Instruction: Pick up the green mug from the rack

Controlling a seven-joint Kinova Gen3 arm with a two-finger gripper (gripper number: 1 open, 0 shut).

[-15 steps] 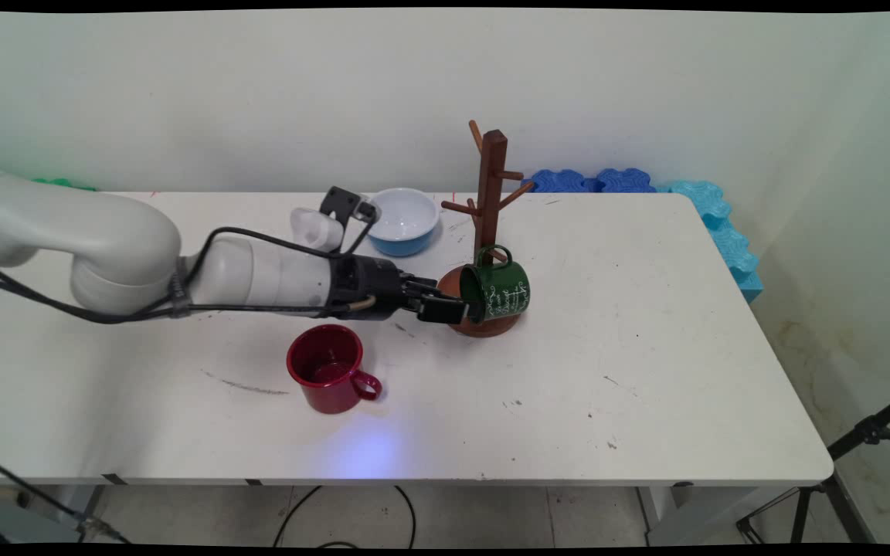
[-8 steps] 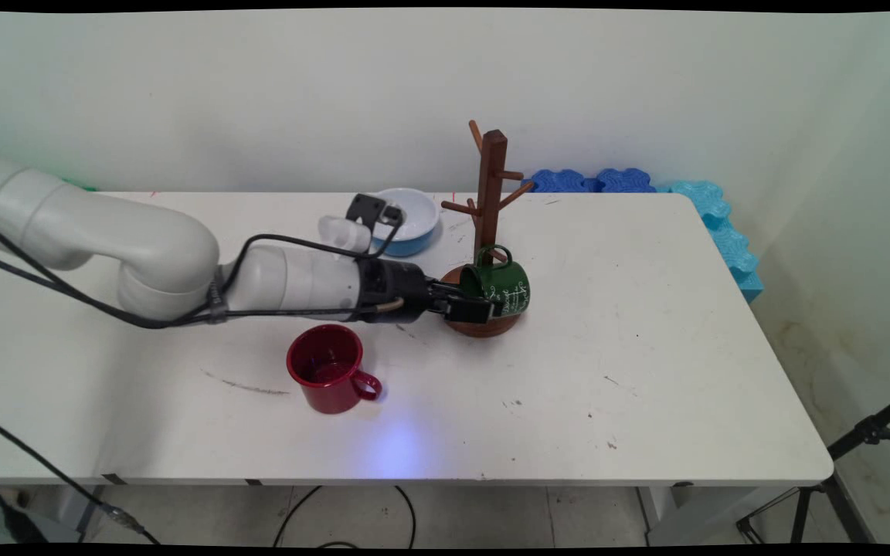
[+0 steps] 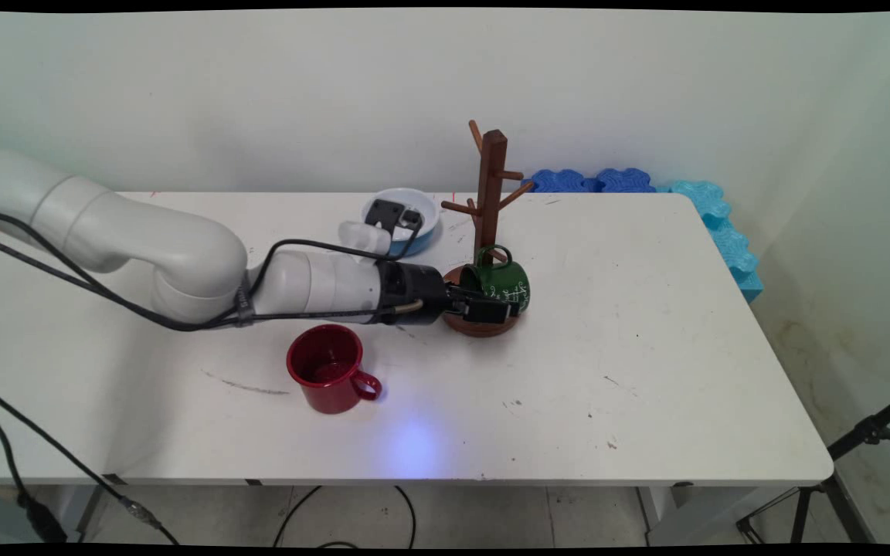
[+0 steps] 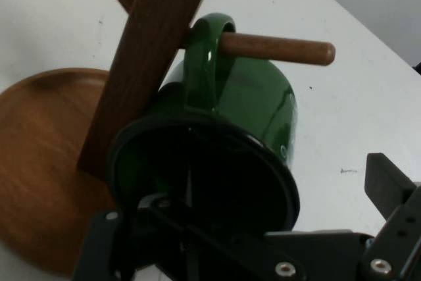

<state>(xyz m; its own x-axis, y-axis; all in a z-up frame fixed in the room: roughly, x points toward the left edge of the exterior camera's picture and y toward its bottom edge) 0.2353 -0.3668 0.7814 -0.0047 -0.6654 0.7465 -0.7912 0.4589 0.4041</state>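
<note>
The green mug's handle point(image 4: 202, 64) has to stay free to slide off the wooden peg, so my gripper will grab the mug by its rim point(image 4: 284, 174) next.
A dark green enamel mug point(image 3: 505, 282) with white lettering hangs by its handle on a low peg point(image 4: 276, 47) of the brown wooden mug tree point(image 3: 491, 177), its mouth turned toward my hand. My gripper point(image 3: 495, 310) reaches in level from the left, at the mug's rim and above the tree's round base point(image 4: 39, 162). In the hand view the green mug point(image 4: 256, 97) fills the middle. My gripper point(image 4: 289, 185) is open: one finger sits in the dark mouth, the other finger point(image 4: 388, 185) stands outside to the right, clear of the wall.
A red mug point(image 3: 329, 367) stands upright in front of the arm, handle to the right. A blue bowl with a white inside point(image 3: 423, 216) sits behind the wrist, partly hidden. Blue foam pieces point(image 3: 592, 181) line the back right edge. A tripod point(image 3: 862, 440) stands off the table's right.
The arm has stretched to the right, carrying the gripper from just left of the green mug up to its rim. The mug still hangs on its peg.
</note>
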